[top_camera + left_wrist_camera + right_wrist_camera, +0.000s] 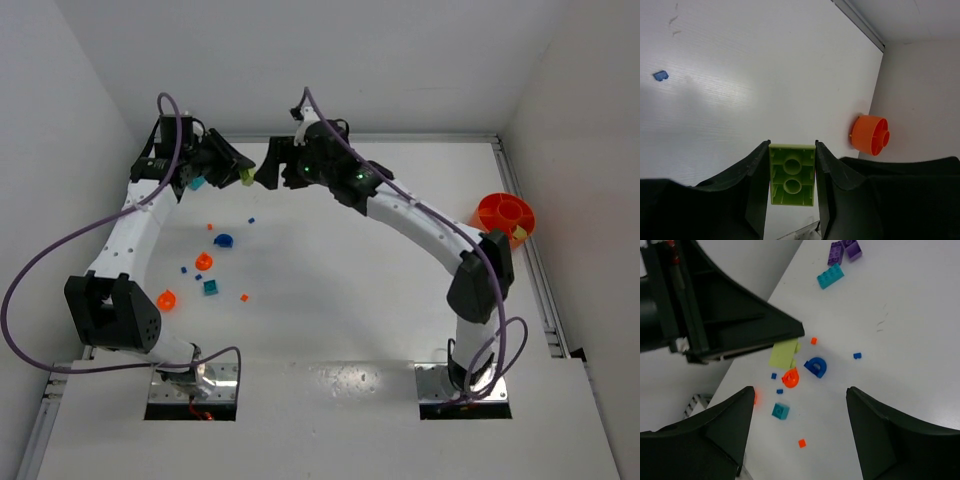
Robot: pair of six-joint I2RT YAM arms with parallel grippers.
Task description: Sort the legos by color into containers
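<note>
I'll next grab the lime lego brick by its exposed end (782,360) with my right gripper, so its other end can enter the bowl.
My left gripper (792,150) is shut on a lime lego brick (792,175), which shows its hollow underside between the fingers. In the top view it hangs above the back of the table, left (246,177) of centre. My right gripper (800,390) stands open and empty, facing the left gripper (235,160) at close range (270,166). On the table below lie a round blue piece (816,366), a round orange piece (790,378), a teal square brick (780,411) and tiny orange (802,443) and blue (857,355) legos. The orange round bowl (505,215) stands at the right edge.
Two purple bricks (842,251) and a teal brick (830,276) lie towards the far left corner. Another round orange piece (167,298) sits near the left arm's base. White walls close in at the back and both sides.
</note>
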